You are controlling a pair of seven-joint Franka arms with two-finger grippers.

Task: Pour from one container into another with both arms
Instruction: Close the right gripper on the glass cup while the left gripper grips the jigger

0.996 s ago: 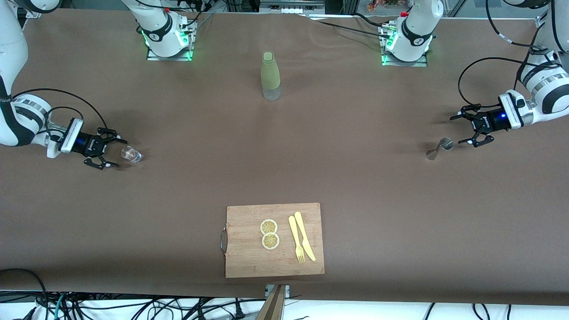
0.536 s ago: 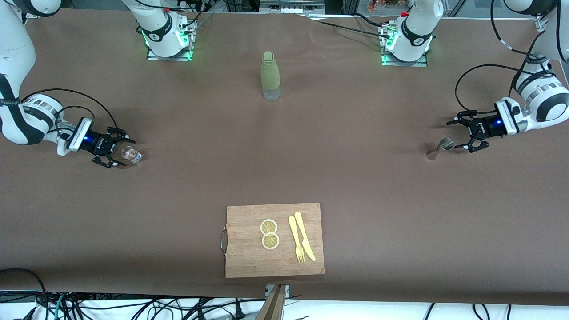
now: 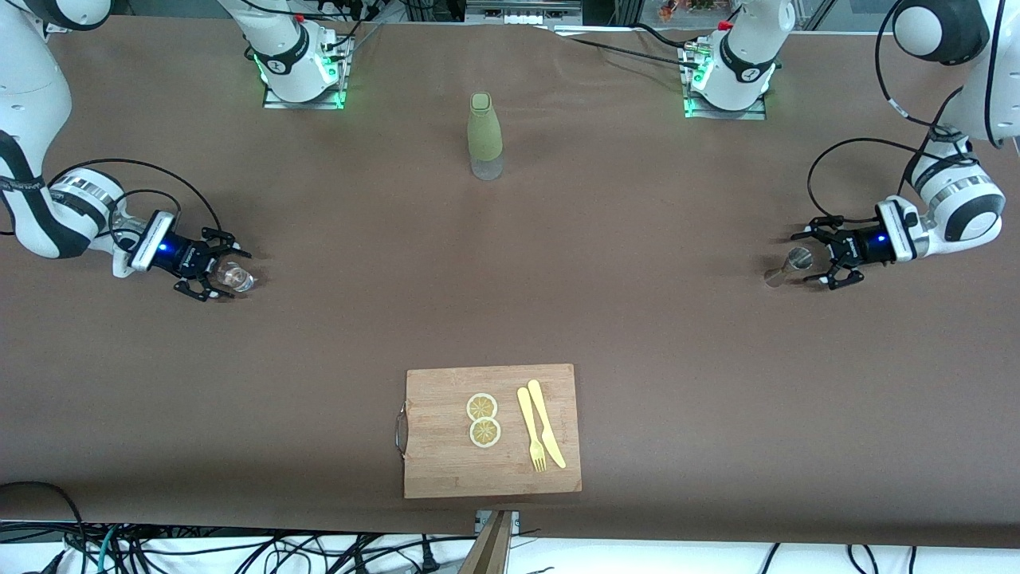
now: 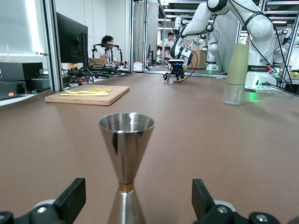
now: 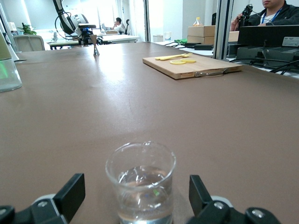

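My left gripper takes hold of the jigger's narrow middle (image 4: 126,187) next, to hold the jigger for the pour.
A small clear glass (image 3: 237,277) (image 5: 141,184) holding some liquid stands upright at the right arm's end of the table. My right gripper (image 3: 225,276) (image 5: 135,199) is low at the table and open, one finger on each side of the glass with a gap on both sides. At the left arm's end a steel double-cone jigger (image 3: 789,267) (image 4: 126,161) stands upright. My left gripper (image 3: 806,260) (image 4: 138,201) is open around it, and neither finger touches it.
A green sleeved bottle (image 3: 484,135) (image 4: 238,67) stands mid-table near the arm bases. A wooden cutting board (image 3: 446,462) near the front edge carries two lemon slices (image 3: 483,419), a yellow fork (image 3: 531,440) and a knife (image 3: 547,424).
Both grippers have slid inward along the table. The right one has moved in around the glass and the left one around the jigger. Both stay open; neither vessel has moved.
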